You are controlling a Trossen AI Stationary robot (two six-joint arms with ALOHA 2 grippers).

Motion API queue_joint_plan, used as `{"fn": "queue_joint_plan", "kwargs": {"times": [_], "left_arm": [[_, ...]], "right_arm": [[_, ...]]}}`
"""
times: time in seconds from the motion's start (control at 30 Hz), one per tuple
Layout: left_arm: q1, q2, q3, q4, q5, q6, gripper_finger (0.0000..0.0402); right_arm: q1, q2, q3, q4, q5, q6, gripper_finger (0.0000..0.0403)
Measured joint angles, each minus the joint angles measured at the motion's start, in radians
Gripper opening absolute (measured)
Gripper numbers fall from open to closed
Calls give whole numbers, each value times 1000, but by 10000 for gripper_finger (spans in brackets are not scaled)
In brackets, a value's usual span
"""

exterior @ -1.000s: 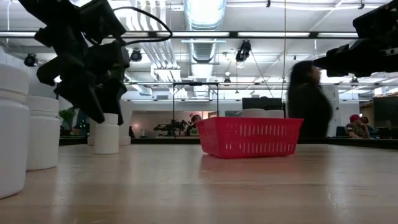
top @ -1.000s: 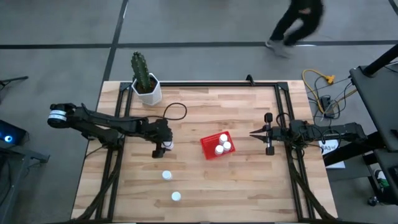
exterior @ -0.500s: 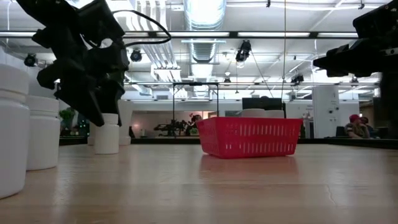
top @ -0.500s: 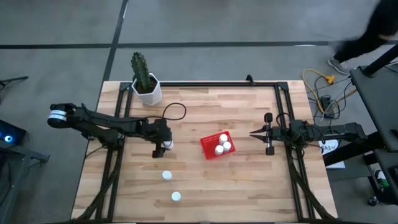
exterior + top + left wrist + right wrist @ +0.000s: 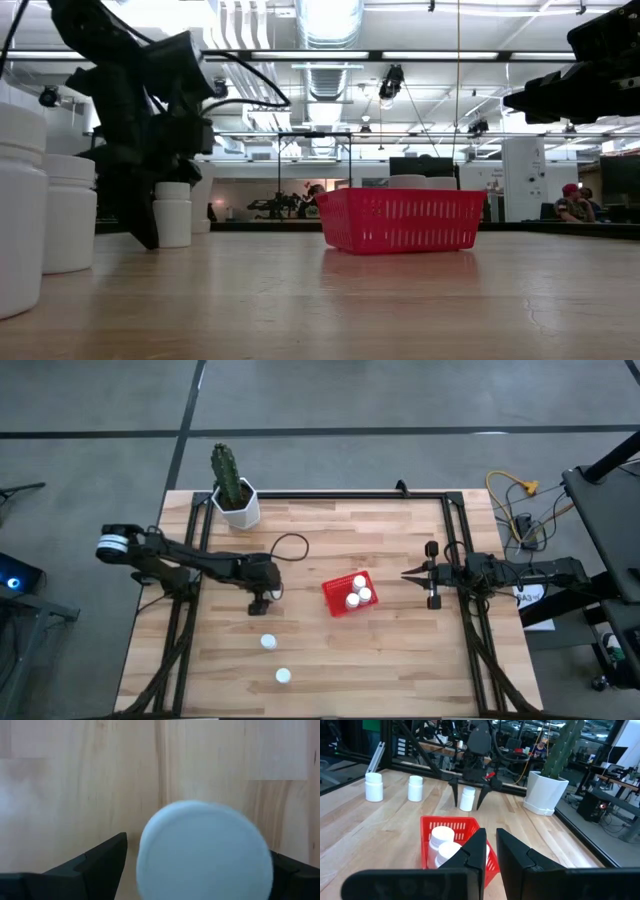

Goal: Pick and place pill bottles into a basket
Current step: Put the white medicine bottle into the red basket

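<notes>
The left gripper grabs the white pill bottle by its sides below the cap next, to place the bottle into the red basket.
My left gripper is open and low over one white pill bottle. Its fingers stand on either side of the bottle, as the right wrist view also shows. The bottle stands upright on the table. I see no touch. The red basket sits mid-table with three bottles in it. Two more bottles stand nearer the front edge. My right gripper is shut and empty, level, to the right of the basket.
A white pot with a cactus stands at the table's far left corner. A black cable loops above the left arm. Bare wood lies between the basket and my right gripper. Dark frame rails run along the table's sides.
My left gripper has come down toward the table, and its open fingers now straddle the bottle that stood just beside it. The bottle has stayed in place. A person beyond the far edge has walked out of view.
</notes>
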Motion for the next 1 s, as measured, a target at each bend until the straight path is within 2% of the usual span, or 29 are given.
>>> {"fn": "queue_joint_plan", "kwargs": {"times": [0.23,0.47,1.0], "left_arm": [[0,50,45,-10,2,2,311],[0,11,73,-26,-6,1,311],[0,10,81,-77,-6,1,310]], "right_arm": [[0,0,0,0,0,0,34],[1,-1,0,1,0,0,34],[1,-1,0,1,0,0,34]]}}
